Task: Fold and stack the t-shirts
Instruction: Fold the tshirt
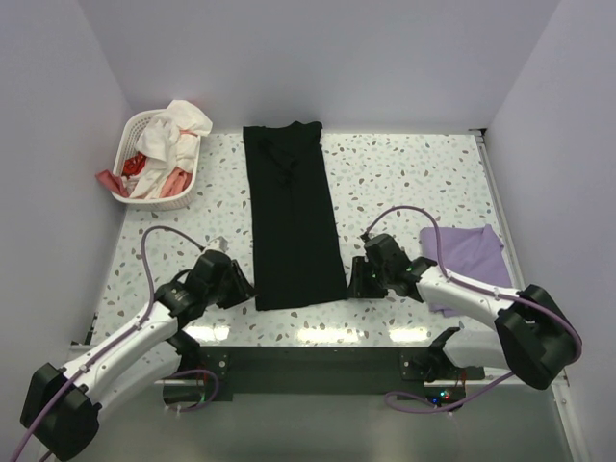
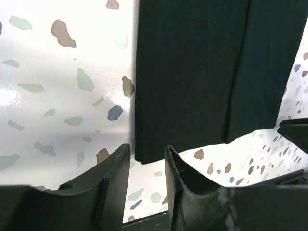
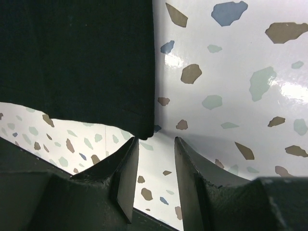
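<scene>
The left gripper should next grab the black t-shirt (image 1: 292, 214) by its near corner (image 1: 260, 305), opposite the right gripper's corner, to fold the black t-shirt's near end evenly.
The black t-shirt (image 1: 292, 214) lies folded lengthwise into a long strip down the middle of the table. My left gripper (image 1: 241, 289) is open and empty at its near left corner; in the left wrist view (image 2: 147, 151) that corner (image 2: 144, 156) lies just ahead of the jaws. My right gripper (image 1: 358, 279) is open and empty at the near right corner; in the right wrist view (image 3: 156, 142) the corner (image 3: 144, 130) sits just off the left fingertip. The lavender t-shirt (image 1: 468, 260) lies folded at the right, partly under my right arm.
A white laundry basket (image 1: 144, 183) with white and red clothes stands at the back left. The table (image 1: 404, 183) is white with coloured speckles; walls close in on left, back and right. The table's near edge runs just behind both grippers.
</scene>
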You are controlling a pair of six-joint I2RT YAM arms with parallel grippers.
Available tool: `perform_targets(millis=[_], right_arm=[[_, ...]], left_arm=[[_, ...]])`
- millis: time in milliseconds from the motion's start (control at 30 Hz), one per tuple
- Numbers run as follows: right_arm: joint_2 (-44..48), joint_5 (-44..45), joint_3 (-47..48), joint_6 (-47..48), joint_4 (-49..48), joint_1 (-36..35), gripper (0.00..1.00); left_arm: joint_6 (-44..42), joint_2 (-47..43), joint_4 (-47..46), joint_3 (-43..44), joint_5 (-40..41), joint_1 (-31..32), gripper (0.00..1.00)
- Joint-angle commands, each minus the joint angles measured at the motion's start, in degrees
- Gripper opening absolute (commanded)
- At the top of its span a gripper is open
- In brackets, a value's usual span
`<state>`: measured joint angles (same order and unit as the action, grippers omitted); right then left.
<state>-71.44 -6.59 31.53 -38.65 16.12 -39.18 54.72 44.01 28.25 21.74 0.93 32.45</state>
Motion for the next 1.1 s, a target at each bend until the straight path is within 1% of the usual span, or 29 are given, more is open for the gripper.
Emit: perform_targets(millis=[0,100,333,567,700,800,900,933,967,1000,1033,1067], right_arm=[[-0.8,0.0,1.5,-1.0,-2.6,0.1,0.4],[-1.9,-0.4,1.5,-1.1,-3.7,0.2,0.4],[-4.7,-1.1,0.8,-1.9,-6.8,0.1,0.39],[-5.9,-1.4,-0.1,-2.5,-8.7,0.1,0.38],[-5.7,-1.6,-0.6,-2.7,-9.2,0.1,0.36],[-6.0,-1.9,-0.9,-2.7,-9.7,0.2,0.33],[-6.3,-2.4,-1.4,-2.6,-10.3,0.2,0.3],[-6.4,-2.5,-1.6,-2.7,-10.6,0.2,0.28],[-6.8,-2.5,-1.8,-2.7,-11.0,0.2,0.26],[-6.8,-3.1,-1.9,-2.7,-11.3,0.2,0.23],[-6.9,-3.3,-2.2,-2.7,-11.4,0.1,0.16],[-7.0,-3.6,-2.3,-2.7,-11.7,0.1,0.12]], left_arm=[[0.5,0.9,-1.4,-0.7,-0.6,0.3,0.4],[0.2,1.2,-6.5,-2.7,-3.2,0.3,0.4],[-0.8,2.3,-11.6,-6.2,-5.4,0.3,0.41],[-0.8,4.1,-12.5,-8.2,-5.1,0.3,0.35],[-0.4,4.5,-13.3,-9.2,-5.1,0.4,0.34],[0.1,5.0,-14.1,-9.8,-5.1,0.8,0.3],[0.9,5.0,-15.1,-10.7,-5.2,1.4,0.26],[1.1,5.0,-15.2,-10.7,-5.3,1.7,0.25],[1.3,5.0,-15.2,-10.9,-5.4,2.0,0.22],[1.6,4.9,-15.2,-11.0,-5.2,2.3,0.2],[1.6,4.7,-15.2,-11.1,-5.1,2.8,0.19],[1.8,4.4,-15.1,-11.2,-5.1,3.1,0.16]])
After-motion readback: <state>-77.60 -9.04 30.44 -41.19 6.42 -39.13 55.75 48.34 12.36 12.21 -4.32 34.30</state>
